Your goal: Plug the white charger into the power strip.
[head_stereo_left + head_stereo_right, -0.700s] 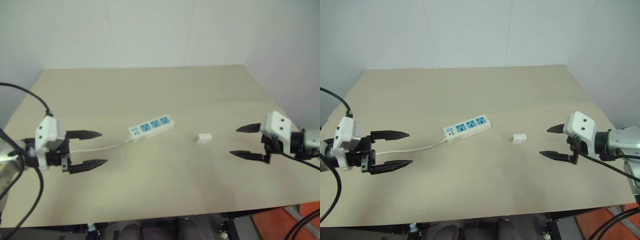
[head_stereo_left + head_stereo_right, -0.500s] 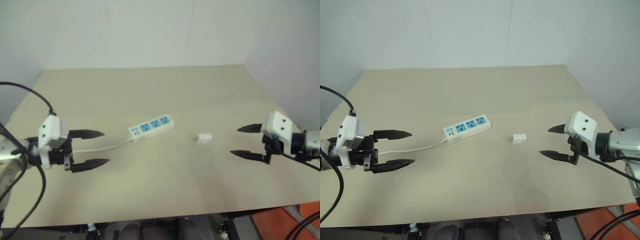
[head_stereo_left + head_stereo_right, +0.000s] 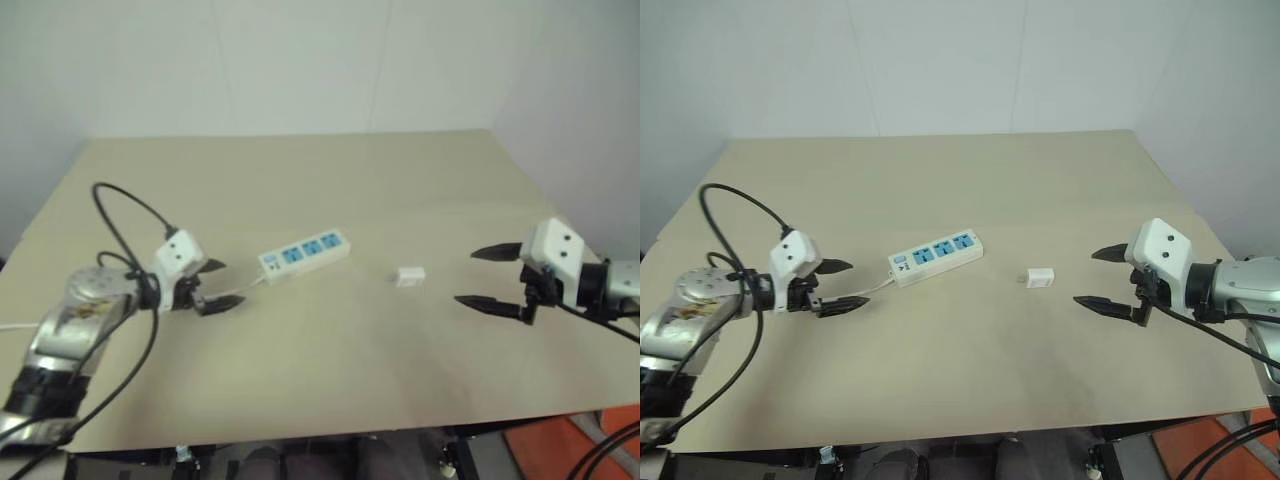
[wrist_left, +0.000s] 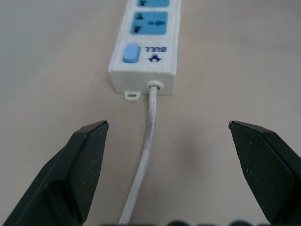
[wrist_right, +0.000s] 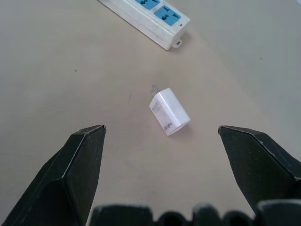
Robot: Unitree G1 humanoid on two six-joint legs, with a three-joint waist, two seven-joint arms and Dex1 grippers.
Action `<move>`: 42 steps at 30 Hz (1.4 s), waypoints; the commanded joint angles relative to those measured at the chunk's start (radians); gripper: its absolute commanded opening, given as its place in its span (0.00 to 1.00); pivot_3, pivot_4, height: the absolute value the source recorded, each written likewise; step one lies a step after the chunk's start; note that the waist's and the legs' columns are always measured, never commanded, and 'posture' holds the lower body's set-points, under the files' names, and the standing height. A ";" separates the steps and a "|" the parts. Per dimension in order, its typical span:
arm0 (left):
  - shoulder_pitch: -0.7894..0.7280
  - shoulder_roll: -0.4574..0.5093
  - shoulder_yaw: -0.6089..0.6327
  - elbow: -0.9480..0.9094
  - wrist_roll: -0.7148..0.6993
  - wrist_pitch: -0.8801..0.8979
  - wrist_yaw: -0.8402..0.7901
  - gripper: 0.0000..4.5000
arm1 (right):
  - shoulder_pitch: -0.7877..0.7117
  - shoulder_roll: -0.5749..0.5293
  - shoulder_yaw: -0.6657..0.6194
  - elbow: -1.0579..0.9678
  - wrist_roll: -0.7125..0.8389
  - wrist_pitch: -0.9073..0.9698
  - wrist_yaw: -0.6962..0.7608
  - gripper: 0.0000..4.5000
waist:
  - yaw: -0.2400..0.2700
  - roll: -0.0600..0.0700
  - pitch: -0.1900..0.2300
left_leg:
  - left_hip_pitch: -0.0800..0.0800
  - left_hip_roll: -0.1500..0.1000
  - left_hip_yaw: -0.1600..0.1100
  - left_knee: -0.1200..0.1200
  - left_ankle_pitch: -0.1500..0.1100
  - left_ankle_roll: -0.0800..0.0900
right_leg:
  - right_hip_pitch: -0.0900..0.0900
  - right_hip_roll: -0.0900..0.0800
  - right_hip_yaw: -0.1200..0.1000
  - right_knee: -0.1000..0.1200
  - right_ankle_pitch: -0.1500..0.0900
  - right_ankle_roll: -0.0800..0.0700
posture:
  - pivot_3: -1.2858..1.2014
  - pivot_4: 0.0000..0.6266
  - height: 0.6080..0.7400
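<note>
My left gripper grips the power strip's two long sides at its switch end (image 3: 271,267) next, since the power strip is a long bar (image 3: 305,255) but narrow across.
The power strip (image 3: 936,257), a white bar with three blue socket faces, lies flat near the middle of the table, its thin cord (image 4: 146,155) trailing off to the left. My left gripper (image 3: 859,283) is open just left of the strip's switch end, straddling the cord without touching it. In the left wrist view the cord runs between the wide-apart fingers (image 4: 84,160) up to the strip (image 4: 146,47). The white charger (image 3: 1039,278) lies on its side to the right of the strip, prongs toward it. My right gripper (image 3: 1083,277) is open a short way right of the charger (image 5: 169,112), empty.
The beige table (image 3: 940,180) ends against white walls at the back and right. Its right edge runs close behind my right gripper. Black cables loop above my left arm (image 3: 730,200).
My left gripper has swung in from the table's left side toward the strip's switch end and now straddles the cord. The right gripper has barely moved.
</note>
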 commanded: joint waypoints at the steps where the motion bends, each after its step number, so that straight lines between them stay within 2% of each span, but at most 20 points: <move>1: -0.077 -0.053 -0.078 0.122 0.091 -0.075 0.013 0.99 | -0.023 -0.001 -0.022 -0.035 0.015 0.012 -0.020 1.00 | 0.000 0.000 0.000 | 0.000 0.000 0.000 0.001 0.000 0.000 | 0.000 0.000 0.000 0.001 0.000 0.000 | 0.52 0.24 1.00; 4: -0.120 -0.097 -0.125 0.215 0.157 -0.109 0.033 0.86 | -0.020 -0.004 -0.031 -0.052 0.024 0.025 -0.024 1.00 | -0.003 0.000 0.000 | 0.000 0.000 0.000 0.001 0.000 0.000 | 0.000 0.000 0.000 0.004 0.000 0.000 | 0.52 0.24 1.00; 9: -0.111 -0.117 -0.126 0.271 0.178 -0.157 0.023 0.50 | 0.008 -0.007 -0.054 -0.076 0.030 0.039 -0.031 1.00 | -0.002 0.000 0.000 | 0.001 0.000 0.000 0.002 0.000 0.000 | 0.000 0.000 0.001 0.005 0.000 0.000 | 0.52 0.24 1.00; 13: -0.040 -0.095 -0.079 0.187 0.100 -0.201 -0.062 0.22 | 0.033 -0.006 -0.063 -0.095 0.037 0.047 -0.039 1.00 | -0.006 0.000 0.000 | 0.002 0.000 0.000 0.003 0.000 0.000 | 0.000 0.000 0.001 0.006 0.000 0.000 | 0.52 0.24 1.00; 14: -0.014 -0.085 -0.060 0.151 0.067 -0.209 -0.099 0.11 | 0.037 -0.005 -0.064 -0.099 0.038 0.049 -0.041 1.00 | -0.009 0.000 0.000 | 0.003 0.000 0.000 0.003 0.000 0.000 | 0.000 0.000 0.001 0.006 0.000 0.000 | 0.52 0.24 1.00; 16: 0.067 -0.041 -0.008 0.046 -0.019 -0.195 -0.186 0.01 | 0.043 -0.005 -0.067 -0.105 0.044 0.055 -0.042 1.00 | -0.016 0.000 0.000 | 0.003 0.001 0.000 0.002 0.000 0.000 | 0.000 0.001 0.002 0.007 0.000 0.000 | 0.52 0.24 1.00; 20: 0.270 0.054 0.109 -0.121 -0.134 -0.199 -0.280 0.01 | 0.058 -0.005 -0.074 -0.107 0.049 0.055 -0.045 1.00 | -0.019 0.000 0.000 | 0.001 0.002 0.000 0.002 0.000 0.000 | -0.001 0.000 0.002 0.007 0.000 0.000 | 0.52 0.24 1.00; 25: 0.375 0.048 0.151 -0.192 -0.144 -0.248 -0.261 0.33 | 0.041 0.005 -0.051 -0.091 0.048 0.052 -0.050 1.00 | 0.001 0.000 0.000 | 0.003 0.001 0.000 0.002 0.000 0.000 | 0.000 0.000 0.002 0.007 0.000 0.000 | 0.52 0.24 1.00; 31: 0.340 -0.003 0.175 -0.217 -0.201 -0.247 -0.243 0.78 | 0.022 0.014 -0.035 -0.083 0.046 0.058 -0.056 1.00 | -0.001 0.000 0.000 | 0.005 0.001 0.000 0.003 0.000 0.000 | 0.003 0.000 0.001 0.006 0.000 0.000 | 0.52 0.24 1.00; 34: 0.327 -0.043 0.181 -0.187 -0.202 -0.302 -0.225 0.99 | 0.034 0.017 -0.041 -0.093 0.050 0.063 -0.063 1.00 | -0.001 0.000 0.000 | 0.005 0.001 0.000 0.003 0.000 0.000 | 0.002 0.000 0.001 0.006 0.000 0.000 | 0.52 0.24 1.00; 37: 0.309 -0.136 0.171 -0.118 -0.159 -0.417 -0.169 0.99 | 0.040 0.028 -0.043 -0.107 0.057 0.075 -0.080 1.00 | -0.001 0.000 0.000 | 0.005 0.001 0.000 0.003 0.000 0.000 | 0.003 0.000 0.002 0.006 0.000 0.000 | 0.52 0.24 1.00; 42: 0.332 -0.158 0.127 -0.033 -0.146 -0.482 -0.248 0.99 | 0.055 0.041 -0.050 -0.137 0.063 0.093 -0.094 1.00 | -0.006 0.000 0.000 | 0.005 0.001 0.000 0.003 0.000 0.000 | 0.003 0.001 0.002 0.007 0.000 0.000 | 0.52 0.24 1.00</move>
